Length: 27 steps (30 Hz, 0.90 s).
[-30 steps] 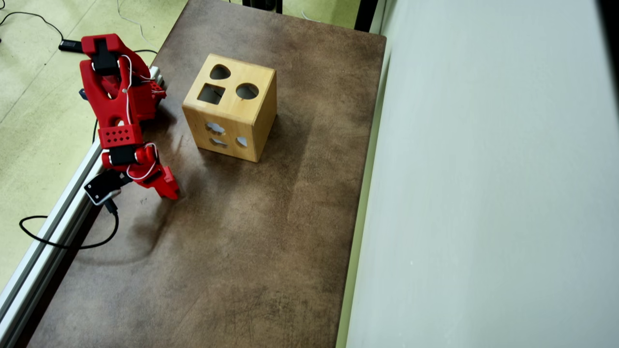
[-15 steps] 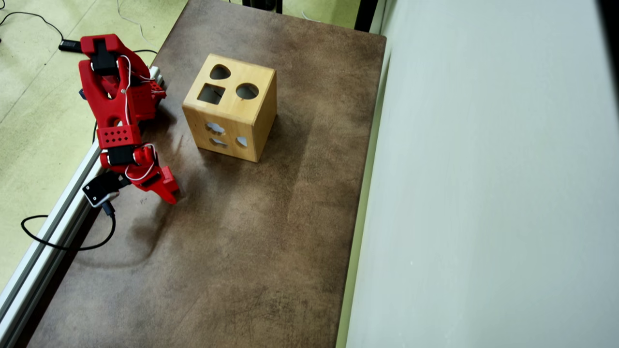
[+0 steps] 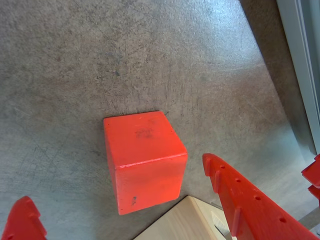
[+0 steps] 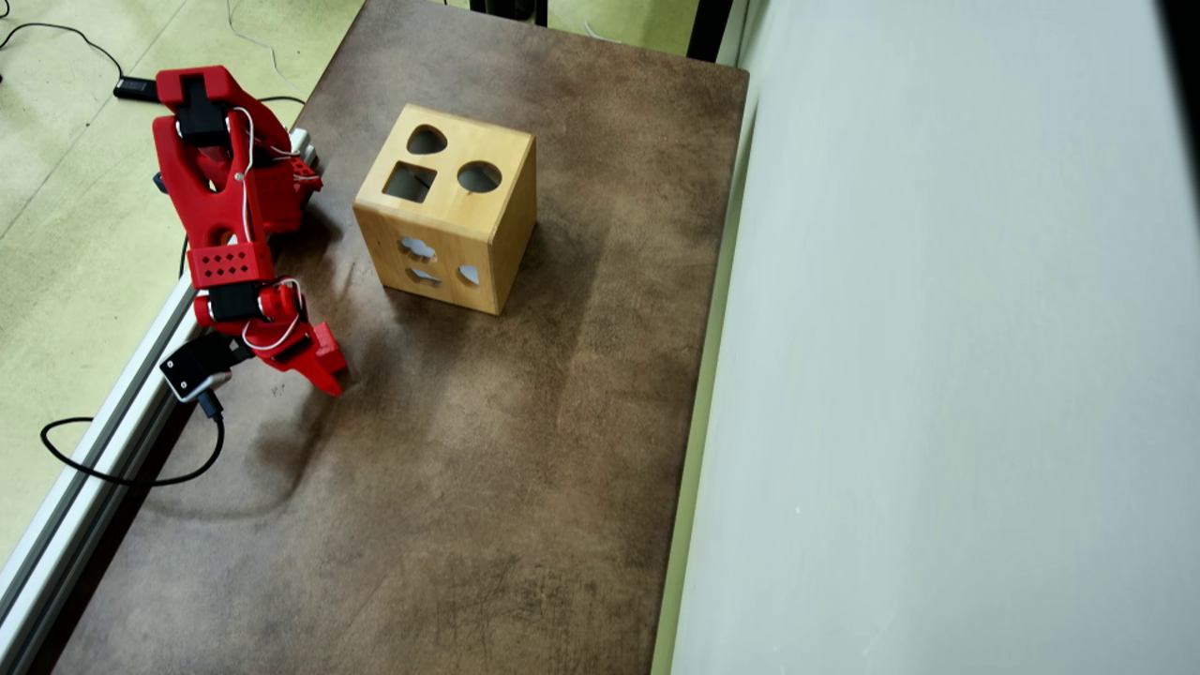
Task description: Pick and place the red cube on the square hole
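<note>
I should place the red cube (image 3: pixel 142 160) on the square hole, so my gripper needs to grab the cube by its opposite sides next.
In the wrist view the red cube (image 3: pixel 142 160) rests on the brown table, its top face scuffed. My gripper (image 3: pixel 115 179) is open and hangs above it, one red finger (image 3: pixel 22 220) at the lower left and the other finger (image 3: pixel 245 200) at the lower right, neither touching the cube. In the overhead view the gripper (image 4: pixel 328 375) is near the table's left edge and covers the cube. The wooden box (image 4: pixel 469 234) stands up and to the right of it, with the square hole (image 4: pixel 410 182) in its top face.
The box top also has a teardrop hole (image 4: pixel 427 141) and a round hole (image 4: pixel 479 176). An aluminium rail (image 4: pixel 112 422) and a black cable (image 4: pixel 122 473) run along the table's left edge. A pale wall (image 4: pixel 937 375) borders the right. A pale wooden-looking corner (image 3: pixel 175 225) shows at the wrist view's bottom.
The arm has shifted only slightly to the left over the last second. The gripper stays low at the same spot near the table's left edge.
</note>
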Available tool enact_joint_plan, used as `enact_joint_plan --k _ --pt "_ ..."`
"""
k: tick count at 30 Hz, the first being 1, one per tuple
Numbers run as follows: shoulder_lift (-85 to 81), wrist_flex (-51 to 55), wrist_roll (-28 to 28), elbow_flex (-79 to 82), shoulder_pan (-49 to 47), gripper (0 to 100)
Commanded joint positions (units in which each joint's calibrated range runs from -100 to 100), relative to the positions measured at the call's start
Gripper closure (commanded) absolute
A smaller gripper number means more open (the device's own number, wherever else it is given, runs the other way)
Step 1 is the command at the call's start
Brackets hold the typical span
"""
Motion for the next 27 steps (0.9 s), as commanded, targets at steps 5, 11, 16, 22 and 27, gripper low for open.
enact_joint_plan --k 5,11,16,22,27 --pt "-1.27 -0.48 -0.15 -0.26 0.29 60" --pt "-1.27 -0.64 -0.2 -1.24 0.29 78" --pt "-0.59 -0.64 -0.2 -1.24 0.29 89" --pt "-0.5 -0.64 -0.24 -1.24 0.29 98" --pt "-1.69 0.48 -0.24 -1.15 0.29 98"
